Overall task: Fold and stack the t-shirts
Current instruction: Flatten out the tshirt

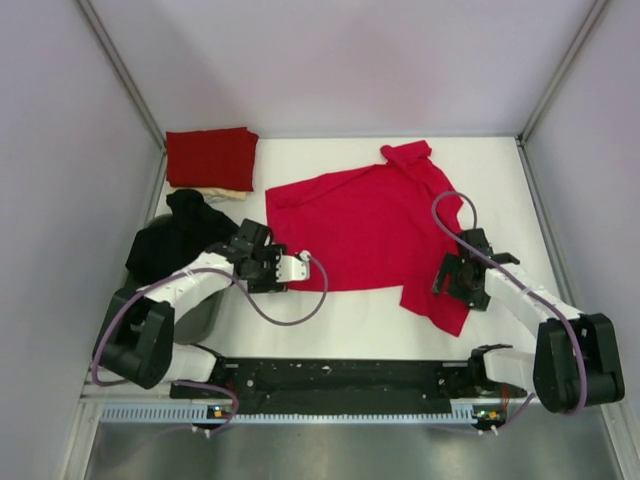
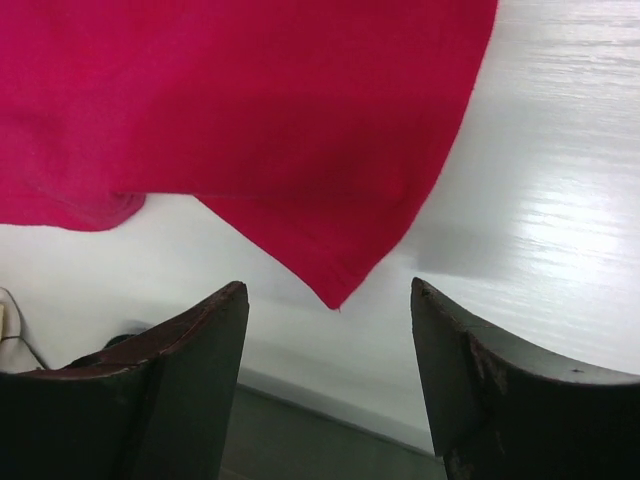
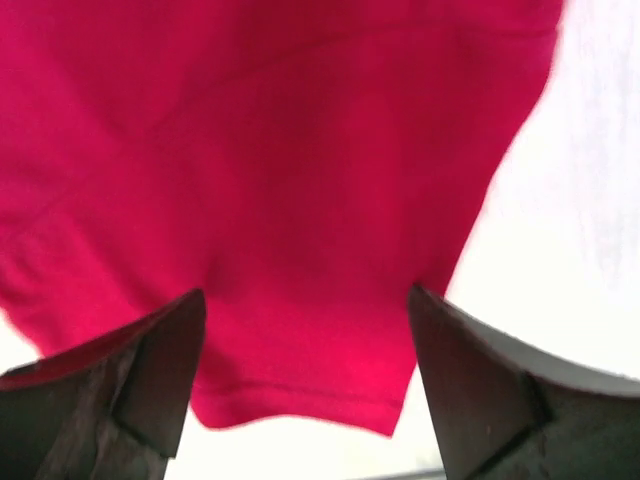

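In the right wrist view the red sleeve's dimpled cloth lies between my fingers, so it is time for my right gripper to close on the red sleeve now.
A bright red t-shirt [image 1: 370, 225] lies spread flat in the middle of the white table. A folded red shirt [image 1: 210, 157] rests on a cream shirt [image 1: 222, 192] at the back left. My left gripper [image 1: 292, 268] is open and empty at the spread shirt's near-left edge. In the left wrist view a pointed corner of the red shirt [image 2: 300, 150] lies just ahead of the open left gripper [image 2: 329, 290]. My right gripper [image 1: 452, 274] is open and low over the shirt's near-right sleeve. In the right wrist view the right gripper [image 3: 305, 295] straddles the red sleeve hem [image 3: 300, 390].
A black cloth [image 1: 180, 238] lies bunched at the left, beside my left arm. Grey walls enclose the table on the left, back and right. A purple cable [image 1: 290, 315] loops from the left arm over the table's near part.
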Robot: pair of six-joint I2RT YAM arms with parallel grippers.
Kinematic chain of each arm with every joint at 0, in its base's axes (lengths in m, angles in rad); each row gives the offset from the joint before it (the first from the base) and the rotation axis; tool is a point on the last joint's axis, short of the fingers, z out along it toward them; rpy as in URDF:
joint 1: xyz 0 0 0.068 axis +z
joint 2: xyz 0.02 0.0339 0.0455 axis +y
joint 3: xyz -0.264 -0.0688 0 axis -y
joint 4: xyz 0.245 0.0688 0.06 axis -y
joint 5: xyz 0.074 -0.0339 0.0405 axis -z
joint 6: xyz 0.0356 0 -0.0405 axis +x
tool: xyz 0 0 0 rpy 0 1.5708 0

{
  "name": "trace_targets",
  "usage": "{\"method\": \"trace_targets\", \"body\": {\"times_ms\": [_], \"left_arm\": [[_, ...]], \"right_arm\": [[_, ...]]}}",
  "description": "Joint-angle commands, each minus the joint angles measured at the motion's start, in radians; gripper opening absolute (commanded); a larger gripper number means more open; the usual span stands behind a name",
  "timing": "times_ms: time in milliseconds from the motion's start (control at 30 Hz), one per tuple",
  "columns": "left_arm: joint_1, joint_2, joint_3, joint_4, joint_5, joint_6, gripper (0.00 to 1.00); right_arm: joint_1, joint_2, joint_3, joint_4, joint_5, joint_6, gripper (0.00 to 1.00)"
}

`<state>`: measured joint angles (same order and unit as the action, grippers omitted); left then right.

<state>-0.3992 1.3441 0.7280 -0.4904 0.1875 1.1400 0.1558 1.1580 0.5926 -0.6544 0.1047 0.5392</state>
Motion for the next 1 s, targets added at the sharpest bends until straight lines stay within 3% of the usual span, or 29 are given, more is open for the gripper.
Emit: {"method": "trace_targets", "body": {"times_ms": [0, 100, 167, 200, 267, 300, 500, 733, 867, 967], "left_arm": [[-0.015, 0.058, -0.022, 0.144, -0.043, 0.038, 0.70], [-0.020, 0.113, -0.018, 0.179, -0.060, 0.034, 0.67], [-0.023, 0.139, -0.013, 0.197, -0.068, 0.015, 0.60], [-0.026, 0.148, -0.009, 0.196, -0.065, 0.004, 0.45], [-0.032, 0.145, 0.013, 0.171, -0.068, -0.034, 0.05], [-0.032, 0.141, 0.027, 0.156, -0.060, -0.049, 0.00], [-0.024, 0.049, 0.166, 0.090, -0.177, -0.213, 0.00], [-0.016, -0.221, 0.445, -0.264, -0.221, -0.321, 0.00], [-0.013, -0.276, 0.721, -0.534, -0.223, -0.382, 0.00], [-0.013, -0.312, 0.876, -0.632, -0.223, -0.405, 0.00]], "right_arm": [[0.008, 0.091, -0.042, 0.101, 0.026, 0.074, 0.81], [0.007, 0.134, -0.054, 0.139, -0.025, 0.064, 0.66], [0.008, 0.157, -0.068, 0.160, -0.045, 0.056, 0.41], [0.008, 0.163, -0.068, 0.171, -0.063, 0.050, 0.29], [0.008, 0.152, -0.060, 0.167, -0.065, 0.035, 0.07], [0.007, 0.135, -0.051, 0.162, -0.054, 0.028, 0.00], [0.007, -0.098, 0.102, -0.014, -0.004, -0.011, 0.00], [0.007, -0.312, 0.568, -0.335, 0.058, -0.094, 0.00], [0.007, -0.405, 0.813, -0.424, 0.037, -0.108, 0.00], [0.007, -0.420, 0.982, -0.468, 0.003, -0.117, 0.00]]}}
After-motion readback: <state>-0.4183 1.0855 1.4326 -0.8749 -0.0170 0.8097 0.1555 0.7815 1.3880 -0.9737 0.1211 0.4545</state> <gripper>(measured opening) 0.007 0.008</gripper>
